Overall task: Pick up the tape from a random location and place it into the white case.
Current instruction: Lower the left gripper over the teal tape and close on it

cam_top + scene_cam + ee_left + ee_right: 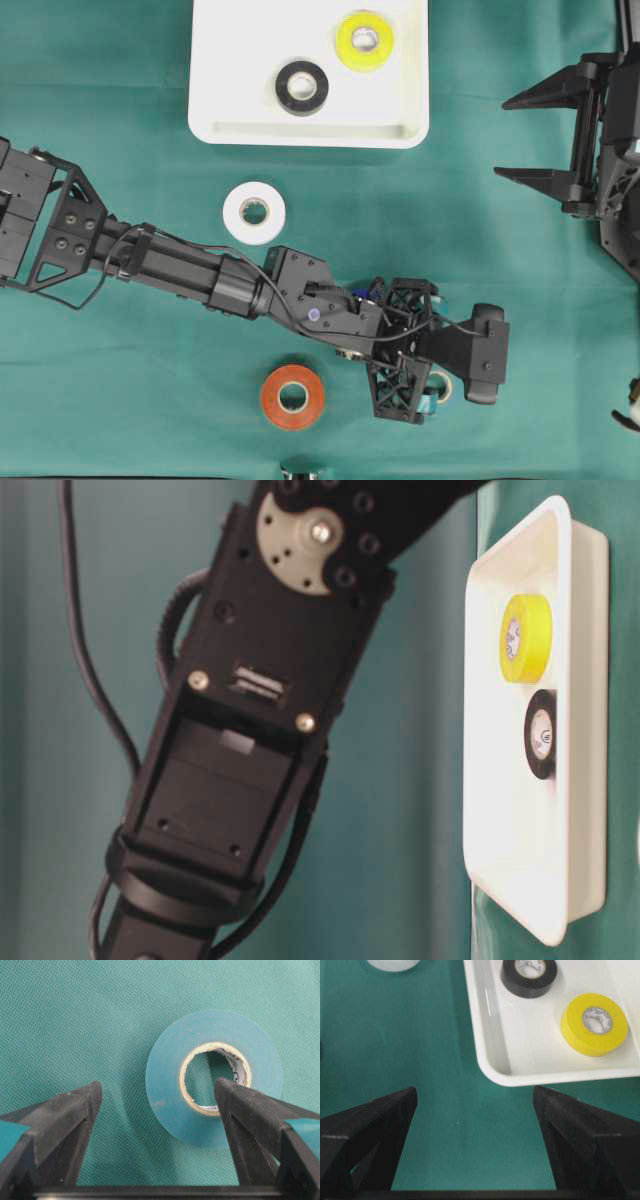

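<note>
My left gripper will next pinch the teal tape roll by its ring side [164, 1084] through the hollow core [204, 1080], because the roll is wider than my open fingers.
A teal tape roll [165, 1100] lies flat on the green cloth. My left gripper [157, 1091] hangs open over it, one fingertip [227, 1092] above the roll's cardboard core and the other over bare cloth to the left of the roll. From overhead, the left gripper [408, 345] hides most of that roll [441, 390]. The white case [300, 133] sits at the top centre and holds a black roll [301, 87] and a yellow roll [364, 40]. My right gripper [502, 138] stands open and empty beside the case's right side, over cloth [475, 1097].
A white roll [254, 212] lies just below the case and an orange roll [292, 396] near the front edge, left of my left gripper. A dark object [300, 470] peeks in at the bottom edge. The left arm [250, 730] fills about a third of the table-level view.
</note>
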{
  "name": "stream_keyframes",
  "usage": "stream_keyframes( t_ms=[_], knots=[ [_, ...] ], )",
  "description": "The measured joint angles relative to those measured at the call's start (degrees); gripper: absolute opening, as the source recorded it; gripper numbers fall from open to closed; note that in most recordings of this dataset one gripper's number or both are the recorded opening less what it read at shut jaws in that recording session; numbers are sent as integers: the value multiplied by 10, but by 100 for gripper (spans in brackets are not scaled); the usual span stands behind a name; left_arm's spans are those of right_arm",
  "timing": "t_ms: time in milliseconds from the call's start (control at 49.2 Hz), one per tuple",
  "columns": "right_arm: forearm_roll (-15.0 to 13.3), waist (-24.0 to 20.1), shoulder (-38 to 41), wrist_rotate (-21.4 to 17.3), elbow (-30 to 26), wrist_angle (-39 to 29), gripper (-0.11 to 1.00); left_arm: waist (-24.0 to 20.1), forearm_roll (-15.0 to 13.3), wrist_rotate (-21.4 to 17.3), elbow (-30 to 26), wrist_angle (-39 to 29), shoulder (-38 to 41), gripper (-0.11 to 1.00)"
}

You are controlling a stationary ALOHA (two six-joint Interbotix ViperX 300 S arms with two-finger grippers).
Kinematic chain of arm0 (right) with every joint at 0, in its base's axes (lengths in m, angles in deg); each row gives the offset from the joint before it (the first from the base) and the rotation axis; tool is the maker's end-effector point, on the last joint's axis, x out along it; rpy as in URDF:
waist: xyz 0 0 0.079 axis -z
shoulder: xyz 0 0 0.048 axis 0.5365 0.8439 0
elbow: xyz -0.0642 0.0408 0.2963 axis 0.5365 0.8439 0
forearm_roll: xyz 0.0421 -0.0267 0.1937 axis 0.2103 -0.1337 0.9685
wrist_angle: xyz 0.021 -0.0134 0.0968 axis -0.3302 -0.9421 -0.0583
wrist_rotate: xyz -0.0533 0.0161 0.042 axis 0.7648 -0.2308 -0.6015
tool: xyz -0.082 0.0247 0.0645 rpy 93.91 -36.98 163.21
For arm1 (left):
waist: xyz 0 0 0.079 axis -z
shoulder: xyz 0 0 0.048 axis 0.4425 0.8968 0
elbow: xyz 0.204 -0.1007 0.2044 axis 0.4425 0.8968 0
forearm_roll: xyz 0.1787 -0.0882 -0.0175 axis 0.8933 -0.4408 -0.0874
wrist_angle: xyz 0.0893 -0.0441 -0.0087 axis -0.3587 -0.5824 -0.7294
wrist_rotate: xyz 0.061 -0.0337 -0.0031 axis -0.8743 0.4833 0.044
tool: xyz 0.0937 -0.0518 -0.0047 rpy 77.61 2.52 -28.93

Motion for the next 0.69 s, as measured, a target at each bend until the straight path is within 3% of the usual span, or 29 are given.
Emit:
stream_keyframes(
  t_ms=[305,427,488,630,691],
  knots=[
    [1,0,0,0,0,1,89,0,0,0,-3,1,4,90],
    [0,-1,0,0,0,1,89,-2,1,1,-3,1,4,85],
    [0,0,0,0,0,1,89,-2,0,0,-3,1,4,74],
    [1,0,0,0,0,0,89,1,0,1,-3,0,4,35],
    [0,0,0,0,0,1,89,1,0,-2,-3,1,4,23]
  ],
)
